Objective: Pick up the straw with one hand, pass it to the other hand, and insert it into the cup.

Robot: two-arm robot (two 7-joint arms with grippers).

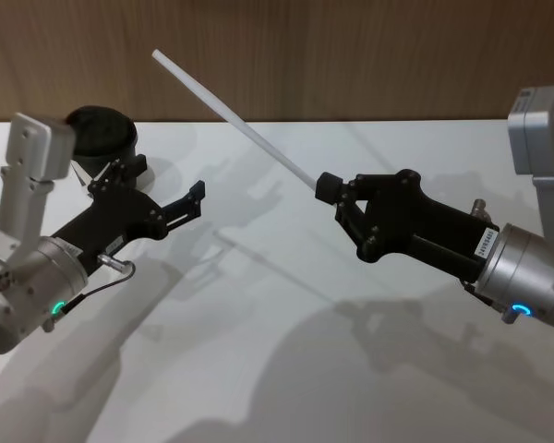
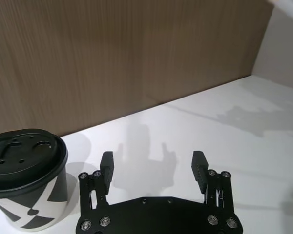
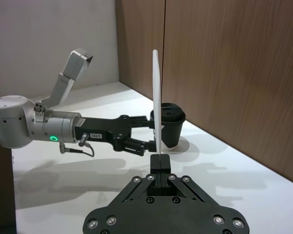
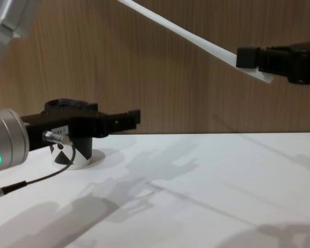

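The straw's lower end is covered by my right gripper's shut fingers. My left gripper should grab the straw by its bare upper part [image 1: 209, 98] [image 3: 156, 75] next.
My right gripper [image 1: 329, 188] is shut on one end of the long white straw [image 1: 231, 115] and holds it in the air above the table. The straw slants up and away toward the wooden wall. In the right wrist view the straw [image 3: 156, 102] rises straight out of the shut fingertips [image 3: 158, 160]. The black and white cup [image 1: 103, 135] with its black lid stands at the far left near the wall. My left gripper [image 1: 169, 183] hovers open just in front of the cup [image 2: 27, 178], with nothing between its fingers [image 2: 107, 163]. A gap separates it from the straw's free end.
The white table [image 1: 286, 314] runs from the cup to the right arm. A brown wooden wall [image 1: 351, 55] closes off the back. A thin black cable [image 4: 36, 181] hangs under the left wrist.
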